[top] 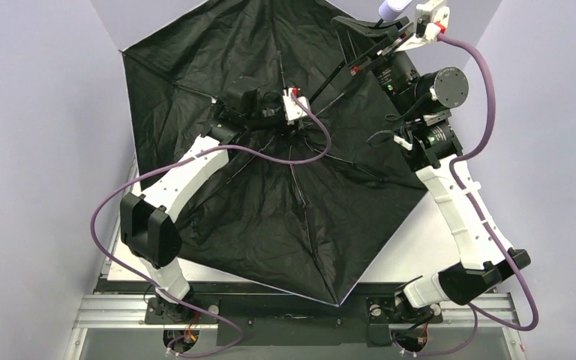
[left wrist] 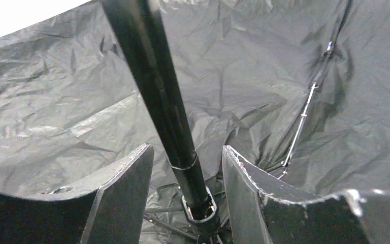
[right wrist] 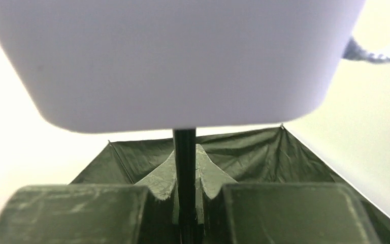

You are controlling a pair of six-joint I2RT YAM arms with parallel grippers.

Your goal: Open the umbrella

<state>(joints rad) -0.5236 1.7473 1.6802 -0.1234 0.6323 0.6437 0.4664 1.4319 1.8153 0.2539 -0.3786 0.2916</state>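
The open canopy needs to be turned over. My left gripper should grab low on the umbrella's shaft [left wrist: 167, 107] beside the runner [left wrist: 202, 216] next, so the umbrella's handle stays free.
The umbrella [top: 270, 217] is spread wide across the table, its black lining and ribs facing up. Its thin black shaft [top: 337, 75] rises toward the back right and ends in the lavender handle [top: 392, 9]. My left gripper [top: 285, 120] sits low on the shaft by the hub. In the left wrist view it [left wrist: 188, 168] is open, with the shaft [left wrist: 157, 91] and the runner [left wrist: 200, 208] between its fingers and a gap on both sides. My right gripper [top: 367, 56] is shut on the shaft [right wrist: 184, 152] just below the handle [right wrist: 177, 61].
The canopy covers most of the white table [top: 412, 247] and overhangs its near edge above the metal rail [top: 120, 307]. Grey walls close in on the left, right and back. A lavender strap [right wrist: 376, 51] hangs from the handle.
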